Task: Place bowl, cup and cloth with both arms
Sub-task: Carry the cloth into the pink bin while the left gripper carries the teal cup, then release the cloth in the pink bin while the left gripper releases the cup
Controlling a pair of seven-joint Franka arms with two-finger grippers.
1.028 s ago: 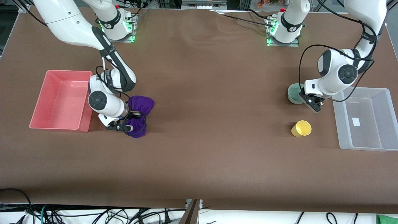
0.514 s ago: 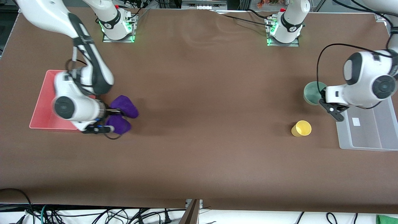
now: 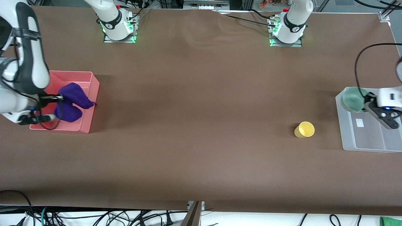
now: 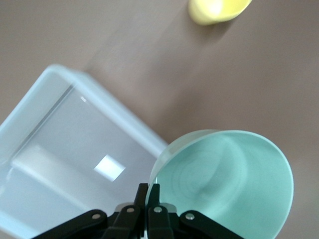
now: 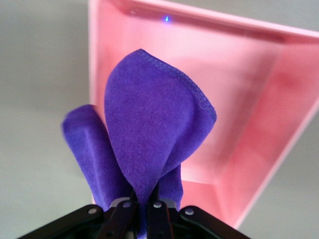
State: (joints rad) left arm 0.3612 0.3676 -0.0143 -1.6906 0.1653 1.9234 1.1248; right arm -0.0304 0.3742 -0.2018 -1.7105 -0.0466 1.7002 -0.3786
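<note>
I need to keep holding the cloth with my right gripper and lower it about 8 cm, until the cloth's fold (image 5: 90,147) is inside the pink bin's rim (image 5: 92,59), before I let go. The cloth's fold hangs outside.
My right gripper (image 3: 56,108) is shut on the deep purple cloth (image 3: 71,102) and holds it in the air over the pink bin (image 3: 91,103). In the right wrist view the cloth (image 5: 149,139) hangs from my right gripper (image 5: 144,199) above the pink bin (image 5: 249,99). My left gripper (image 3: 368,105) is shut on the rim of the pale mint-green bowl (image 3: 352,99), held over the corner of the clear bin (image 3: 364,142). In the left wrist view the bowl (image 4: 229,184) is pinched at its rim by my left gripper (image 4: 148,191). The yellow cup (image 3: 304,129) stands on the table beside the clear bin.
The clear bin (image 4: 55,164) has a white label on its floor. The yellow cup (image 4: 217,9) shows at the edge of the left wrist view. The table is covered by a brown cloth (image 3: 201,125). Both arm bases stand at the table's edge farthest from the front camera.
My right gripper has carried the cloth from the table to over the pink bin. My left gripper has carried the bowl toward the left arm's end, to over the clear bin's corner.
</note>
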